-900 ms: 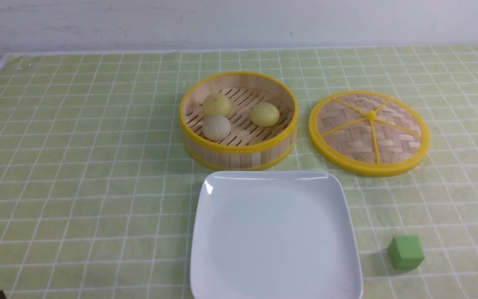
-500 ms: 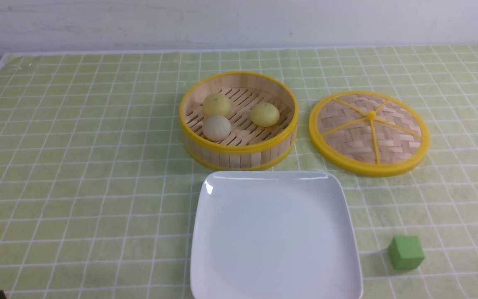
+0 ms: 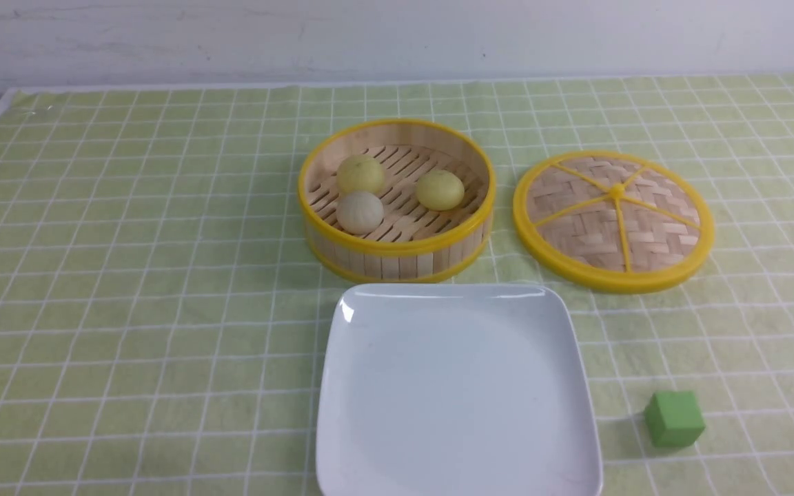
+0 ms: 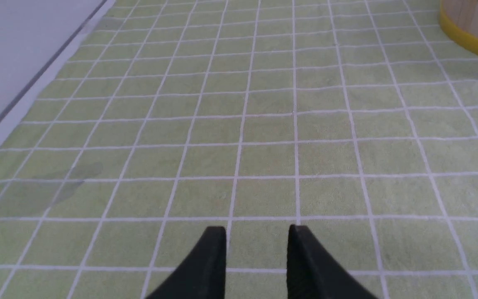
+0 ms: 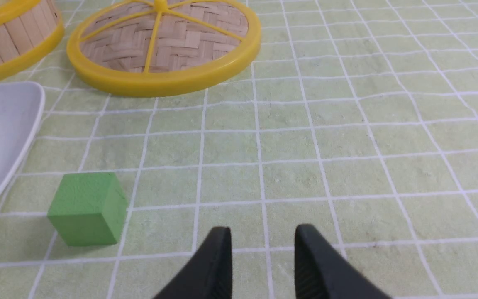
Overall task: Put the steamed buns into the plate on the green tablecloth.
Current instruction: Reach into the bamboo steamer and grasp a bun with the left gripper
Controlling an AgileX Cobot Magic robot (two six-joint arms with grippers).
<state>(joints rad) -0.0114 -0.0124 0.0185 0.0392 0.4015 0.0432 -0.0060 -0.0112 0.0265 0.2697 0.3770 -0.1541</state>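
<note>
I should next grab the off-white bun by its rounded top (image 3: 360, 205) with my left gripper, because a yellow bun (image 3: 360, 173) and the side of the basket crowd the off-white bun's sides.
Three steamed buns sit in a round bamboo steamer basket (image 3: 397, 251): two pale yellow ones (image 3: 360, 172) (image 3: 440, 189) and an off-white one (image 3: 360, 211). The white square plate (image 3: 459, 393) lies bare on the green tablecloth (image 3: 128, 275), just in front of the basket. My left gripper (image 4: 257, 232) hovers open over bare cloth far left of the basket, nothing between its fingers. My right gripper (image 5: 263, 232) is open too, over cloth beside the green cube (image 5: 87, 207). In the front view only a dark sliver of the left arm shows, at the lower left corner.
The woven bamboo lid (image 3: 614, 219) with a yellow rim lies flat to the right of the basket. A green cube (image 3: 674, 418) stands right of the plate's near corner. The cloth's left edge (image 4: 35, 91) meets a grey surface.
The dark sliver of the left arm at the front view's lower left corner has slipped a little further out of the picture. Buns, plate, lid and cube have not moved.
</note>
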